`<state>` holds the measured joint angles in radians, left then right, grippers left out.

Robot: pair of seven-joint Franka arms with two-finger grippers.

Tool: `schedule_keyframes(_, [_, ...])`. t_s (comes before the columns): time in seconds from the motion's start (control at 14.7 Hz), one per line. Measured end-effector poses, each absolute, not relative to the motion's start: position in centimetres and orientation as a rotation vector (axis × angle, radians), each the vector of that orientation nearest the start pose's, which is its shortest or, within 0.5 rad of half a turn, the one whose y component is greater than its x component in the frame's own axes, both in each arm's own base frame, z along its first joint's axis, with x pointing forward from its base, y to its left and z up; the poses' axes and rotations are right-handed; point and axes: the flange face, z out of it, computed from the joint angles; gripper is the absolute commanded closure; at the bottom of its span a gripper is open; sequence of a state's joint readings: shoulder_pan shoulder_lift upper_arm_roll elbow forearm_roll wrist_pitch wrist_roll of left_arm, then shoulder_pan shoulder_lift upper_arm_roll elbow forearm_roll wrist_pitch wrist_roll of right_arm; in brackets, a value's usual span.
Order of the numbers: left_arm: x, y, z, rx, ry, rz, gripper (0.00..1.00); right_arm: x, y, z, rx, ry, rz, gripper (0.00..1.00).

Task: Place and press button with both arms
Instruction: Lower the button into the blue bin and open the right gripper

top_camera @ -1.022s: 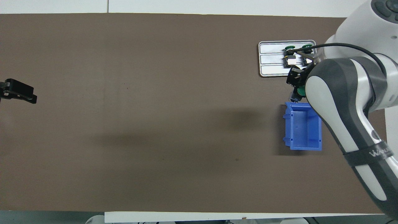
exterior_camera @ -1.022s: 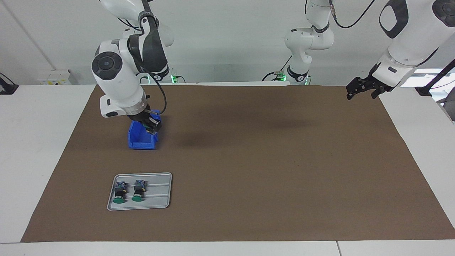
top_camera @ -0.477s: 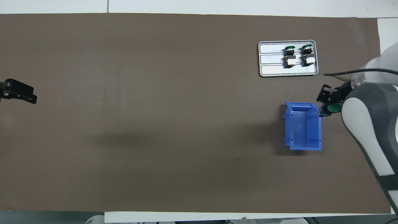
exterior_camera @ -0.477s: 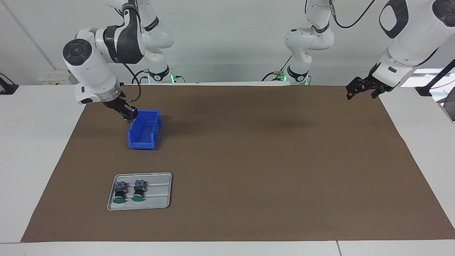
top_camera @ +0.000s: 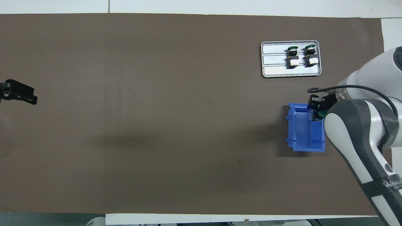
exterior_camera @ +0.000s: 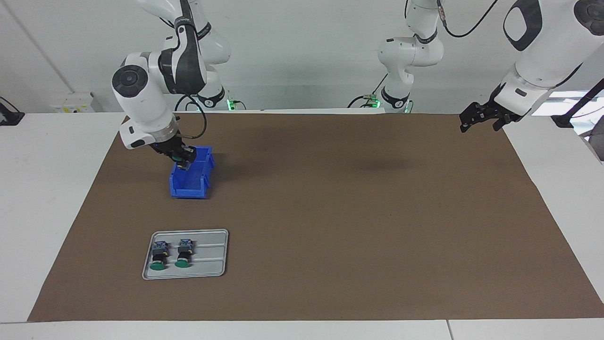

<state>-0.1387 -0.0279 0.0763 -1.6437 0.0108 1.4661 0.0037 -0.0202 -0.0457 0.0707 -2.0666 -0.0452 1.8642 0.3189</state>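
Note:
The button's green cap hangs above the blue bin's corner rim [top_camera: 323, 122], so my right gripper should keep holding the button for now. It needs to go down about 9 cm and about 3 cm across, toward the bin's middle, before it opens to let go.
My right gripper [exterior_camera: 182, 159] [top_camera: 315, 110] hangs over the blue bin [exterior_camera: 189, 191] [top_camera: 302, 133], above the bin's corner that lies toward the tray. It is shut on a button [top_camera: 319, 114] whose green cap shows between the black fingers. Two more buttons [exterior_camera: 158, 257] [exterior_camera: 183, 254] lie side by side on the grey tray [exterior_camera: 210, 264] [top_camera: 276, 71], green caps pointing away from the robots. My left gripper [exterior_camera: 475, 122] [top_camera: 19, 93] waits open and holds nothing, above the mat's edge at the left arm's end of the table.
A brown mat [exterior_camera: 339, 212] covers most of the white table. The tray lies farther from the robots than the bin, both toward the right arm's end. The right arm's white forearm [top_camera: 355, 138] covers the mat beside the bin in the overhead view.
My right gripper, still holding the button, swung out toward the right arm's end of the table and has come back over the bin. The left arm has not moved.

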Motion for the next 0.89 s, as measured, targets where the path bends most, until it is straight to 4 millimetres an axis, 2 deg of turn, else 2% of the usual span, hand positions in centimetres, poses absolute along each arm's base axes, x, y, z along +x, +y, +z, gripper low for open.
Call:
schedule_keyframes(0.27, [53.1, -3.1, 59.7, -3.118, 0.103, 0.234, 0.0, 51.3, 2.3, 41.4, -3.188, 0.228, 0.209, 0.76])
schedule_keyframes(0.89, [53.1, -3.1, 59.7, -3.118, 0.103, 0.234, 0.0, 49.3, 2.3, 37.3, -3.188, 0.145, 0.225, 0.75])
